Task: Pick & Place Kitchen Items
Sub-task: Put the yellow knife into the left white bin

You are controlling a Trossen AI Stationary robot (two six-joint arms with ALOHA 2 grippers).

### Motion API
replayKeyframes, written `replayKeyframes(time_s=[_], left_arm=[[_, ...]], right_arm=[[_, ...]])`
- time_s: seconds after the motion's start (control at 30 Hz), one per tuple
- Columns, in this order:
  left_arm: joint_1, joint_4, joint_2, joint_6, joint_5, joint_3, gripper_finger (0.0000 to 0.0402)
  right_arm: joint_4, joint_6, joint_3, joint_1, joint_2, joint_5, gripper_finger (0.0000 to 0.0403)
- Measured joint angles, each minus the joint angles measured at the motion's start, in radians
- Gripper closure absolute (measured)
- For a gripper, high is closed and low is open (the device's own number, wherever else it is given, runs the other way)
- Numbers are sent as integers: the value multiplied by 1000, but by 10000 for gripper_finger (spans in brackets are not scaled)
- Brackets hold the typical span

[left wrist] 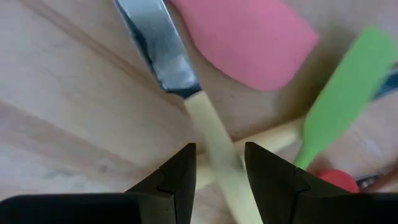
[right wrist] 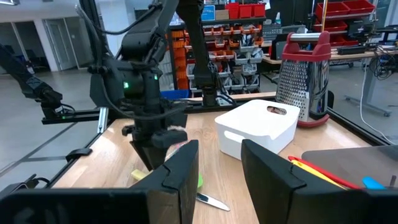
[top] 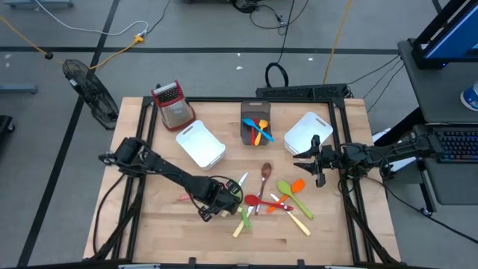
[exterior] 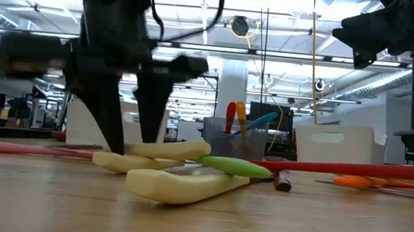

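Note:
My left gripper should next grab the table knife by its cream handle [left wrist: 221, 152], then place it in the white bin.
My left gripper [top: 228, 200] points down into the heap of utensils near the table's front centre. It is open, and its two fingers stand on either side of the cream handle [left wrist: 219, 163] of a table knife with a metal blade [left wrist: 155, 50]. The knife lies across another cream handle. A pink spatula [left wrist: 249, 37] and a green spatula [left wrist: 342, 93] lie just beyond. The low view shows the gripper [exterior: 133, 143] over the cream handles [exterior: 166, 151]. My right gripper [top: 308, 161] hovers open and empty at the right.
More utensils lie around: a brown wooden spoon [top: 265, 173], a green spoon [top: 286, 190], an orange one [top: 297, 185], a red one [top: 258, 200]. A grey bin [top: 255, 134] holding several utensils, two white bins [top: 200, 143] [top: 308, 133] and a box grater [top: 173, 103] stand farther back.

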Motion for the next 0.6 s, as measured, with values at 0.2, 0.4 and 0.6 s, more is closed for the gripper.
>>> replayKeyframes(time_s=[0.2, 0.4, 0.6], left_arm=[[0, 17, 25, 13, 28, 1, 261], [-6, 16, 34, 24, 43, 3, 261], [-14, -36, 34, 32, 43, 3, 269]], right_arm=[[0, 0, 0, 0, 0, 2, 289], [-1, 0, 0, 0, 3, 32, 289], [0, 0, 0, 0, 3, 103, 289]])
